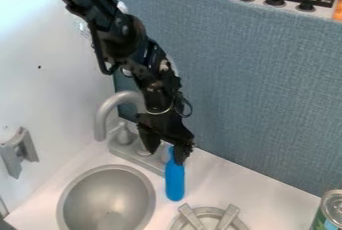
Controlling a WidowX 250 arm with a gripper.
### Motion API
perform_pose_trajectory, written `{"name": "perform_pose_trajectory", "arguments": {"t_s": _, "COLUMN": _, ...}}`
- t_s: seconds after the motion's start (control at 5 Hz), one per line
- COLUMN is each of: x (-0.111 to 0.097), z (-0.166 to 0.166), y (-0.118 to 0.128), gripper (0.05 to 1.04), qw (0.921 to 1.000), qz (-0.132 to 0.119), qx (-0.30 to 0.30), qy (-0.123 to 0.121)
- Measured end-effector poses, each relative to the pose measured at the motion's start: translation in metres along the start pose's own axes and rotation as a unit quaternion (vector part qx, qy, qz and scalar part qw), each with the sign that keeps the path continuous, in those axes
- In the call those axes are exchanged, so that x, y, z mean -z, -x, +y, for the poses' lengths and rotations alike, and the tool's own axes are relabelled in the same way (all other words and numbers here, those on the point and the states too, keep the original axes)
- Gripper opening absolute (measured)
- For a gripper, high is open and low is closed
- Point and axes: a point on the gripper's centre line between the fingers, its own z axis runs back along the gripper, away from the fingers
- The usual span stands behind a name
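The robot's gripper will grab the blue bottle-like object by its narrow upper end next, to carry it over to the grey burner.
The black gripper [166,157] hangs down from the upper left, beside the faucet and over the counter's back edge. Its two fingers stand apart, one to the left and one to the right. A blue bottle-like object [175,181] with a narrow upper end is just below and between them. The right finger overlaps its upper part; whether they touch I cannot tell. The blue object lies or stands on the white counter [220,176], right of the sink basin.
A round metal sink [107,199] is at the lower left, with a grey faucet [107,111] behind it. A grey burner [210,218] sits at the bottom, a can [330,211] at the lower right. A blue-grey wall [247,89] rises behind; a grey bracket [19,151] is on the left wall.
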Motion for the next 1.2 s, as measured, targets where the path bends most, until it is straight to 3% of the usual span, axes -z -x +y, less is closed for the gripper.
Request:
{"name": "perform_pose_trajectory", "arguments": {"t_s": 0.4, "x": 0.005, "z": -0.005, "y": -0.005, "gripper": 0.944, "qw": 0.9999, "qz": 0.001, "qx": -0.005, "qy": 0.016}}
{"name": "perform_pose_trajectory", "arguments": {"t_s": 0.6, "x": 0.011, "z": -0.005, "y": -0.001, "gripper": 0.691, "qw": 0.9996, "qz": 0.018, "qx": -0.011, "qy": 0.018}}
{"name": "perform_pose_trajectory", "arguments": {"t_s": 0.8, "x": 0.011, "z": -0.005, "y": -0.002, "gripper": 0.404, "qw": 0.9996, "qz": 0.014, "qx": -0.014, "qy": 0.018}}
{"name": "perform_pose_trajectory", "arguments": {"t_s": 1.0, "x": 0.01, "z": -0.006, "y": 0.004, "gripper": 0.339, "qw": 0.9994, "qz": 0.019, "qx": -0.022, "qy": 0.018}}
{"name": "perform_pose_trajectory", "arguments": {"t_s": 1.2, "x": -0.018, "z": -0.003, "y": 0.019, "gripper": 0.339, "qw": 0.999, "qz": 0.013, "qx": -0.042, "qy": -0.005}}
